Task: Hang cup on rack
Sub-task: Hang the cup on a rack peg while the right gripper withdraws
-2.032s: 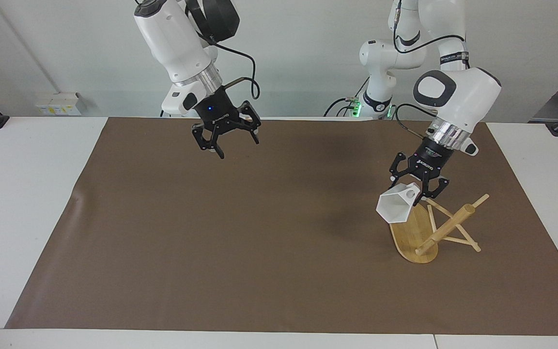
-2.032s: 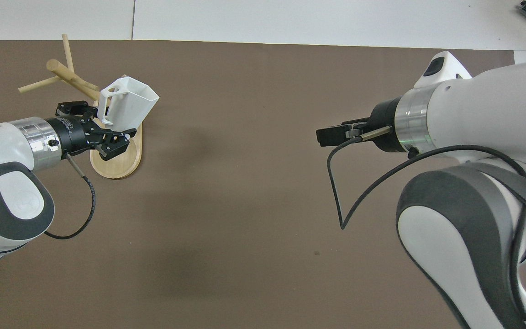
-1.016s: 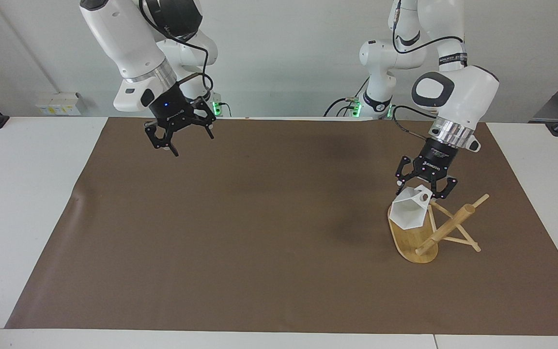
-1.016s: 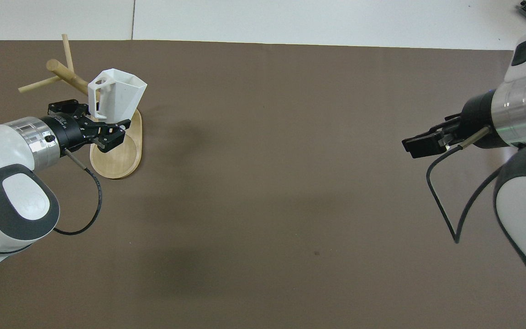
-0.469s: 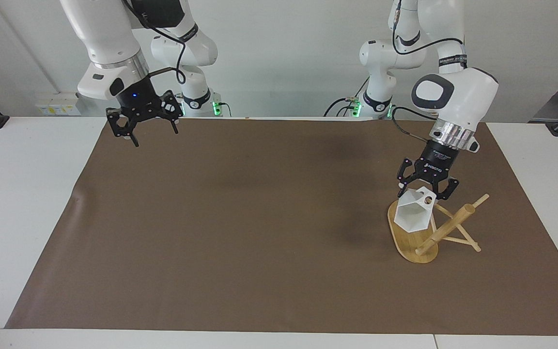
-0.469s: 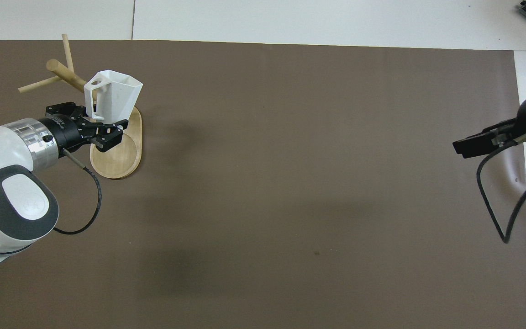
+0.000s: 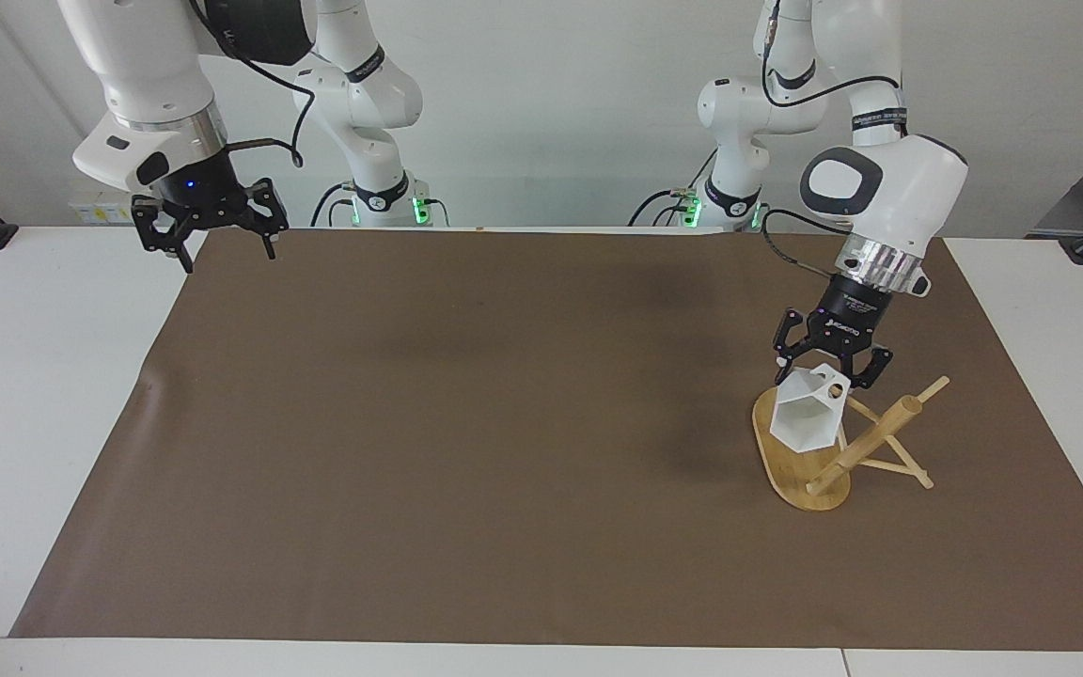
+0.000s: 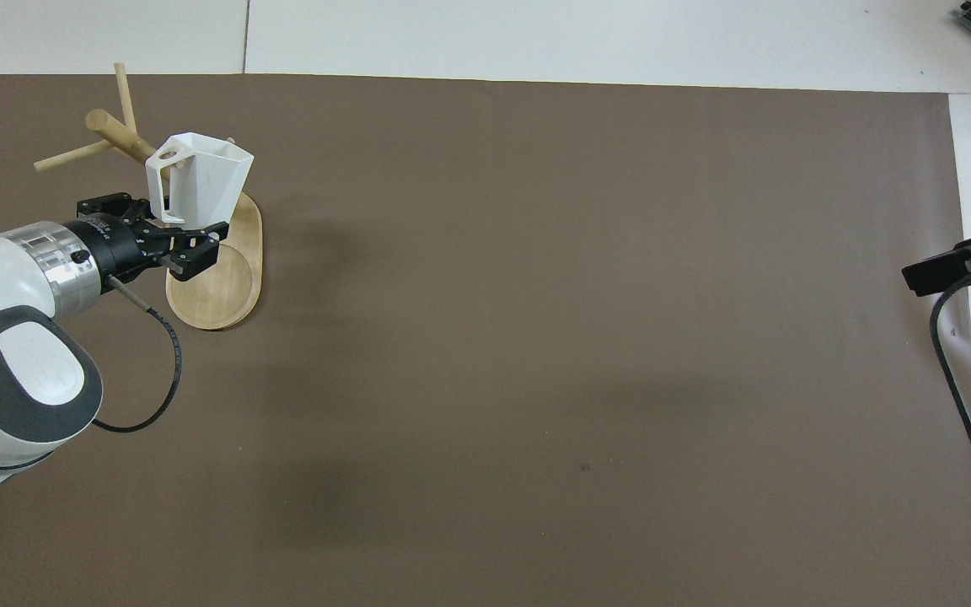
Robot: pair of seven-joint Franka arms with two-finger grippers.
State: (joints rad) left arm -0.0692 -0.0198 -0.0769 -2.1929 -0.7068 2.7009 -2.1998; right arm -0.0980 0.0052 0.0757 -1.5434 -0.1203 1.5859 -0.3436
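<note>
The white faceted cup's handle (image 8: 155,186) stands around the rack's peg (image 8: 179,163) by the post, so the cup would hang. My left gripper opens next.
The white faceted cup (image 7: 807,420) hangs tipped on its side over the oval base of the bamboo rack (image 7: 791,470), close beside the rack's post (image 7: 871,437). My left gripper (image 7: 828,369) holds the cup's body from above. From overhead, the cup (image 8: 203,177) covers part of the rack (image 8: 217,291), and the left gripper (image 8: 167,229) sits just on the robots' side of it. My right gripper (image 7: 227,259) hangs open and holds nothing over the mat's corner at the right arm's end. Overhead, only the right gripper's (image 8: 945,268) tip shows at the frame edge.
A brown mat (image 7: 504,423) covers most of the white table (image 7: 34,376). The rack's thin peg sticks (image 7: 891,465) jut out from the post in several directions.
The left gripper has carried the cup closer to the rack's post and turned it. The right arm has swung away toward its own end of the table, gripper still open.
</note>
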